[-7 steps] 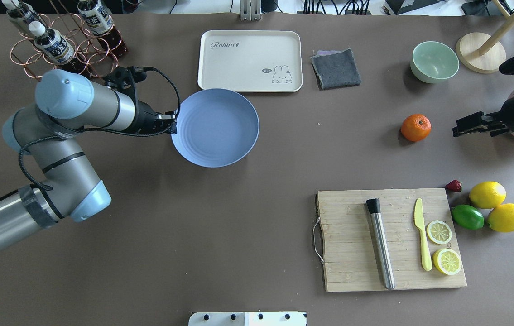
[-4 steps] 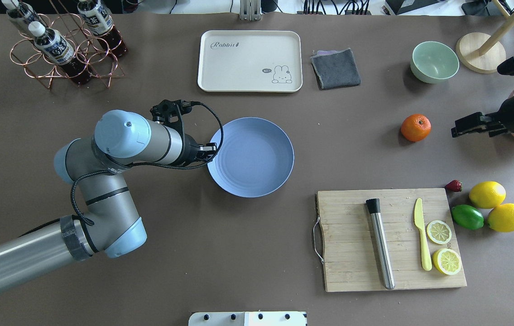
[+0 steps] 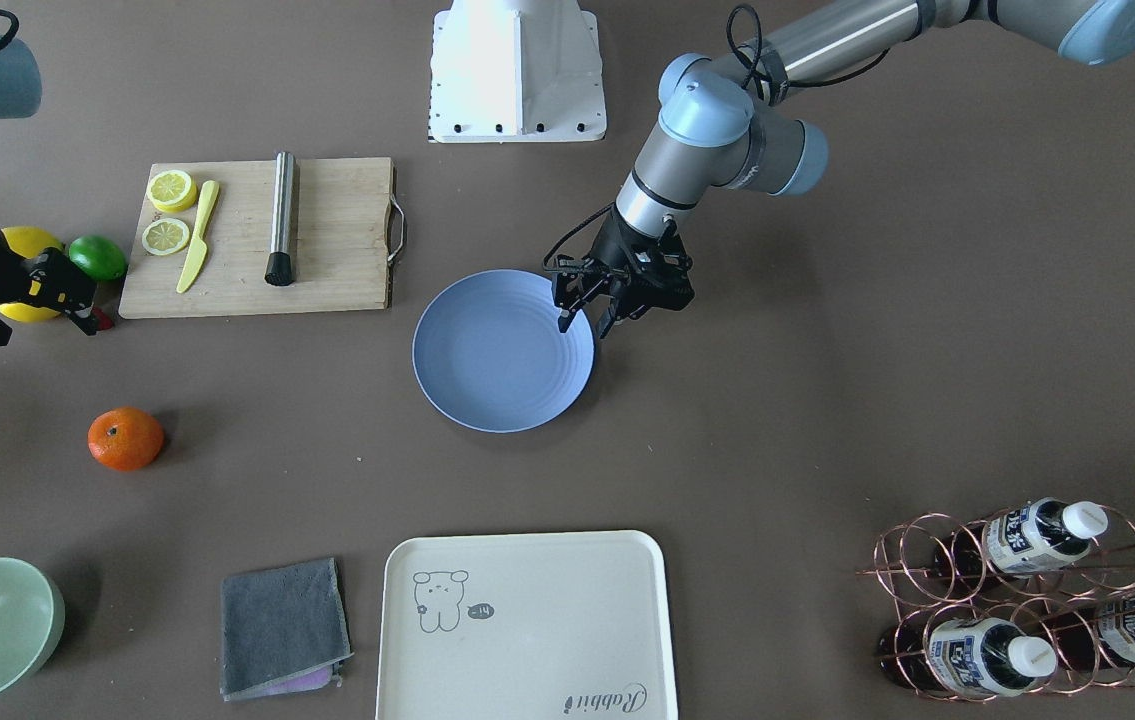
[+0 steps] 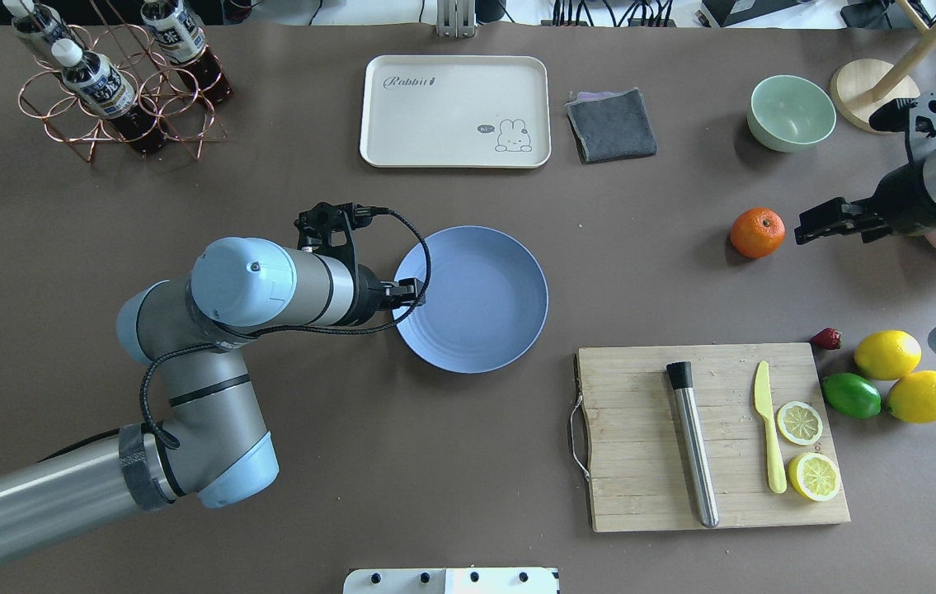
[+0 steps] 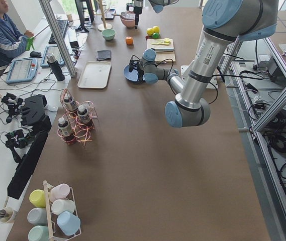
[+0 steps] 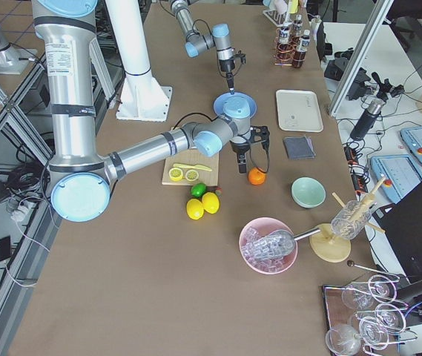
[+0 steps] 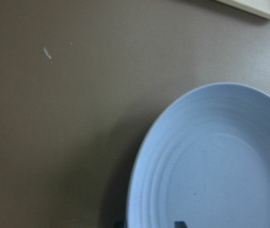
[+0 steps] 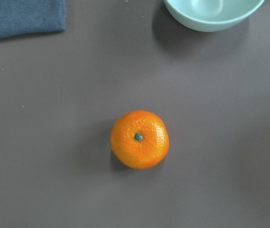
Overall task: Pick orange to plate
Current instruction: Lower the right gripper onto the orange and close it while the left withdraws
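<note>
My right gripper next grabs the orange's round sides to set it on the blue plate (image 3: 503, 352).
The orange (image 4: 757, 232) sits on the brown table at the right, stem dimple up, and fills the middle of the right wrist view as orange (image 8: 139, 139) with no fingers showing. My right gripper (image 4: 814, 223) hangs open just to its right and above it, touching nothing. The blue plate (image 4: 476, 301) lies flat near mid-table. My left gripper (image 3: 584, 320) is at its rim on my left side, one finger over the inside and one outside. The fingers stand apart and look open.
A wooden cutting board (image 4: 641, 495) with a metal tube, a yellow knife and lemon slices lies front right. Two lemons (image 4: 888, 355) and a lime (image 4: 851, 395) are beside it. The cream tray (image 4: 455, 111), grey cloth (image 4: 611, 125), green bowl (image 4: 791, 112) and bottle rack (image 4: 105, 82) line the far side.
My left arm carried the plate from beside the tray to the right and nearer to me, slowing at the end. The right gripper moved left, closer to the orange. The orange stayed put.
</note>
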`<state>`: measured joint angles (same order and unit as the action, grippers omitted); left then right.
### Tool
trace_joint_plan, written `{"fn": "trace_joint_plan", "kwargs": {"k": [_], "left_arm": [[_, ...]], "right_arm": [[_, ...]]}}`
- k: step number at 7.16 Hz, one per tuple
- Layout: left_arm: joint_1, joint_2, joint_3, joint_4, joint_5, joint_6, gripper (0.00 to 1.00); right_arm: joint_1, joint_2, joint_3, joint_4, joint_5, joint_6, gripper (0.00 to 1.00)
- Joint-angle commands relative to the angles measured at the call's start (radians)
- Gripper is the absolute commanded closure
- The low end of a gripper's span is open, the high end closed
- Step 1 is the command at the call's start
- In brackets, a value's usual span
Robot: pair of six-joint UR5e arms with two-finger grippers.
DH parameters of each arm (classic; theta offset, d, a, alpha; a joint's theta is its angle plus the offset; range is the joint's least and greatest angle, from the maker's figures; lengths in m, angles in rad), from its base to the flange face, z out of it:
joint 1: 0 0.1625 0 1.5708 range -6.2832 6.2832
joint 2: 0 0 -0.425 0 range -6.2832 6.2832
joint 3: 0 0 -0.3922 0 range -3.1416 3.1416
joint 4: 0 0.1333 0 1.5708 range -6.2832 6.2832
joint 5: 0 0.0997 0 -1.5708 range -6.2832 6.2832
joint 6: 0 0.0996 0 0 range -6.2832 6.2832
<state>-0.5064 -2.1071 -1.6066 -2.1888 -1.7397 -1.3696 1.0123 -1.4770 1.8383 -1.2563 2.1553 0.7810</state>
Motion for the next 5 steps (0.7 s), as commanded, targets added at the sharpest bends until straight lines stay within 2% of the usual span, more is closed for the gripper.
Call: {"fn": "trace_joint_plan", "kwargs": {"k": [1, 2, 3, 5], "left_arm": [[-0.149, 0.070, -0.141, 0.140, -0.175, 0.007, 0.02], [-0.252, 0.090, -0.200, 0.223, -0.283, 0.099, 0.02], [-0.305, 0.160, -0.254, 0.263, -0.346, 0.212, 0.02], [-0.322, 0.187, -0.262, 0.264, -0.346, 0.244, 0.02]], "right_arm": [[-0.011, 0.139, -0.129, -0.052, -0.002, -0.011, 0.00], [-0.014, 0.188, -0.196, -0.052, -0.002, -0.011, 0.00], [-0.017, 0.219, -0.258, -0.045, -0.005, -0.014, 0.00], [-0.029, 0.221, -0.303, -0.040, -0.006, -0.016, 0.01]]}}
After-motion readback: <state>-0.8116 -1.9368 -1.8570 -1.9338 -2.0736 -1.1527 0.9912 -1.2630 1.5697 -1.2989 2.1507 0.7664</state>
